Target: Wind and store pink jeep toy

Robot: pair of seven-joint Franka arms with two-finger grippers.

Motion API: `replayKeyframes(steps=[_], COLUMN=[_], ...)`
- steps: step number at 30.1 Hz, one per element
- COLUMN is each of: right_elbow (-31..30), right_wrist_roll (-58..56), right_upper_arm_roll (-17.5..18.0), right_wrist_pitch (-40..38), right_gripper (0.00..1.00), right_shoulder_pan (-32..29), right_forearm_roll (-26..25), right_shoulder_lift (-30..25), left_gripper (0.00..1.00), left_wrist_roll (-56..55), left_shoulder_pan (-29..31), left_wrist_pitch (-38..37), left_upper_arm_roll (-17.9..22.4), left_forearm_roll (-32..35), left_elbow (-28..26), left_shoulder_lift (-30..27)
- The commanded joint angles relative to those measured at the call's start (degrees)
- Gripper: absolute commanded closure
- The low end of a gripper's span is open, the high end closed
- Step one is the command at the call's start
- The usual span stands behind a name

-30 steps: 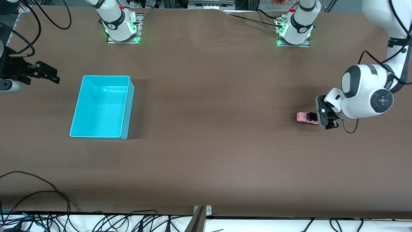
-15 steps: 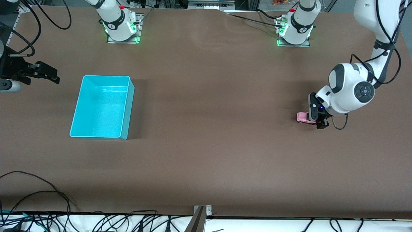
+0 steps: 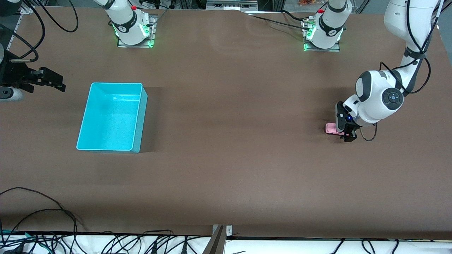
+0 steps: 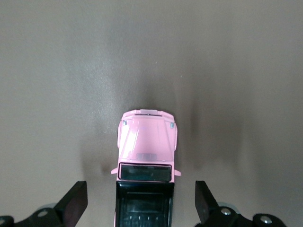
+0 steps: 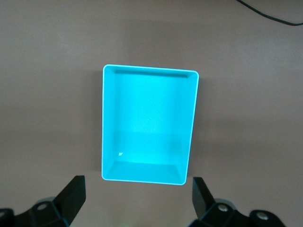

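Note:
The left gripper next needs to grab the pink jeep toy [image 4: 146,138] by its black roof [image 4: 144,202] to wind it.
The pink jeep toy [image 3: 331,128] stands on the brown table toward the left arm's end; in the left wrist view [image 4: 146,142] its pink hood and black roof show from above. My left gripper [image 3: 345,131] is low over the jeep's rear, open, with one finger [image 4: 73,203] on each side of the black roof and a gap to both. My right gripper [image 3: 46,80] is open and waits up in the air at the right arm's end, looking down on the turquoise bin [image 5: 149,124].
The turquoise bin [image 3: 112,117] stands open and empty toward the right arm's end of the table. Cables [image 3: 42,211] lie along the table's near edge. Both arm bases [image 3: 132,26] stand at the back edge.
My left arm has lowered, moving its gripper almost straight down over the jeep's rear. The jeep, the bin and the right arm have not moved.

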Motion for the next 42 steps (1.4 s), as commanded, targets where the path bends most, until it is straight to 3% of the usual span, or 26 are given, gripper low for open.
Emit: replayKeyframes(steps=[1,2,4,6,12,19,22,42], right_elbow=[1.3,1.3,1.3,1.3,1.3,1.3,1.3,1.3], right_wrist_roll=[-0.5,-0.5,-0.5,-0.5,-0.5,-0.5,-0.5,-0.5], right_upper_arm_roll=[0.0,0.1,0.0,0.0,0.0,0.0,0.0,0.1], right_wrist_pitch=[-1.1,-1.1,-1.1,-1.1,-1.1,-1.1,-1.1,-1.1], right_gripper=[0.0,0.0,0.0,0.0,0.0,0.0,0.0,0.0], right_shoulder_pan=[-0.3,-0.3,-0.3,-0.3,-0.3,-0.3,-0.3,-0.3], right_forearm_roll=[-0.5,-0.5,-0.5,-0.5,-0.5,-0.5,-0.5,-0.5], right_shoulder_lift=[0.2,0.2,0.2,0.1,0.2,0.2,0.2,0.1], left_gripper=[0.05,0.14,0.44,0.63,0.72,0.95,1.0,1.0], left_wrist_roll=[3.0,3.0,3.0,3.1,3.1,3.1,2.6,-2.9], left_shoulder_pan=[2.2,2.2,2.2,2.2,2.2,2.2,2.2,3.3], left_wrist_pitch=[2.1,2.1,2.1,2.1,1.8,1.1,-1.1,-1.6], left_upper_arm_roll=[-0.4,-0.5,-0.5,-0.7,-1.5,-1.5,-1.5,-1.4], left_forearm_roll=[0.7,0.7,0.7,0.6,0.6,0.6,0.5,0.1], left_elbow=[0.0,0.1,0.0,0.0,0.0,0.0,0.1,0.1], left_shoulder_lift=[1.5,1.6,1.5,1.2,0.5,-0.6,-1.1,1.7])
